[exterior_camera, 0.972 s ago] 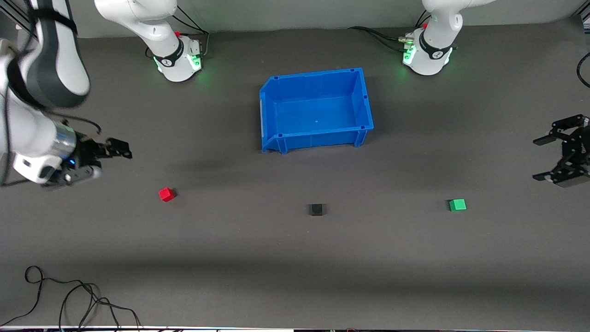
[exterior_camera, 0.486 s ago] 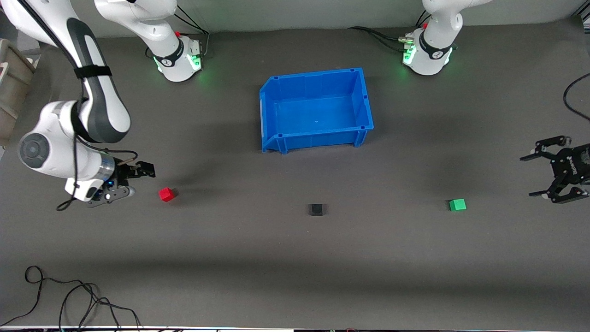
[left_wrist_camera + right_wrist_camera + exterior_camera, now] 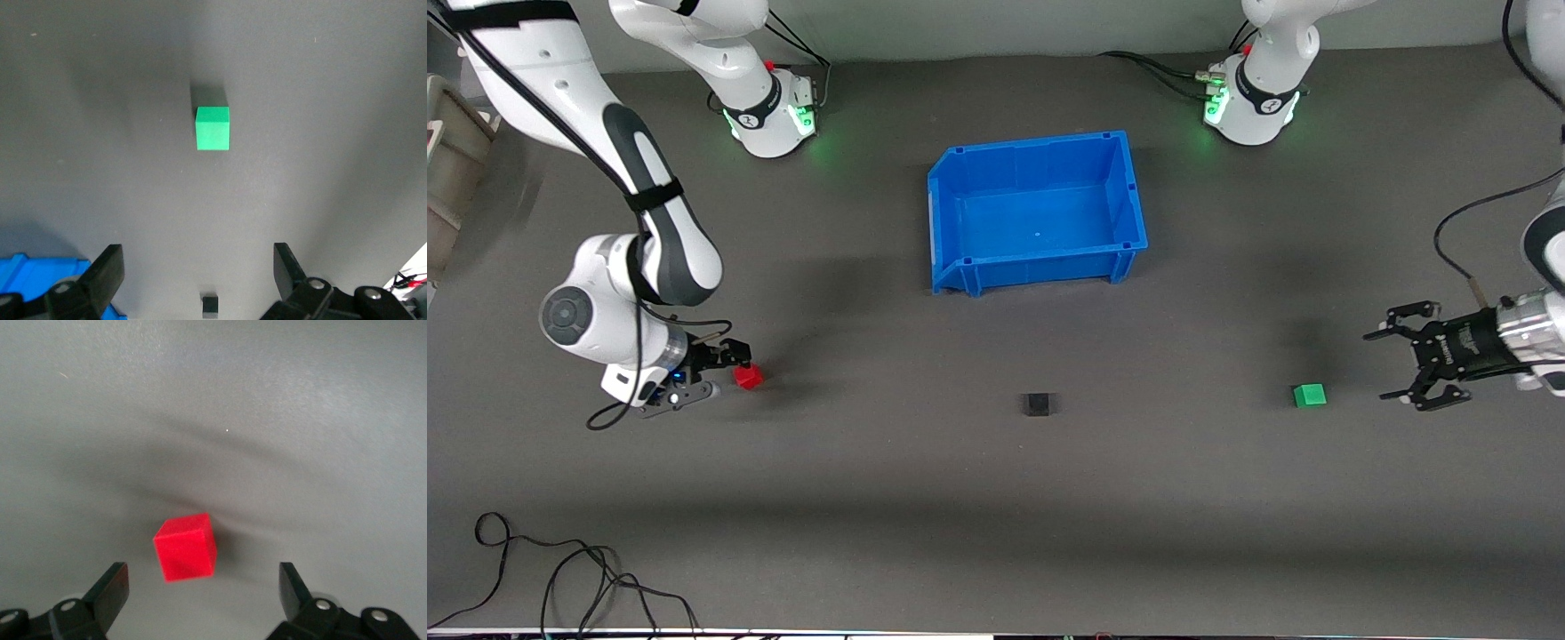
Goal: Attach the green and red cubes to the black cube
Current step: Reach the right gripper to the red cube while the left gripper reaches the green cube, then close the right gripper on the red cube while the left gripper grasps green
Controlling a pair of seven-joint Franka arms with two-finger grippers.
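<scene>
The green cube should be attached to the black cube, so my left gripper should next grab the green cube by its opposite sides.
The red cube lies on the dark table toward the right arm's end. My right gripper hangs low beside it, open. In the right wrist view the red cube sits just ahead of the right gripper, nothing between the fingers. The green cube lies toward the left arm's end. My left gripper is open, a short way from it. The left wrist view has the green cube well ahead of the left gripper. The black cube rests alone between the two coloured cubes.
An empty blue bin stands mid-table, farther from the front camera than the cubes. Loose black cables lie near the front edge at the right arm's end. A beige box sits at that end's edge.
The right gripper has swung in and down until it is beside the red cube. The left gripper has moved inward toward the green cube. Both stayed open; no cube moved.
</scene>
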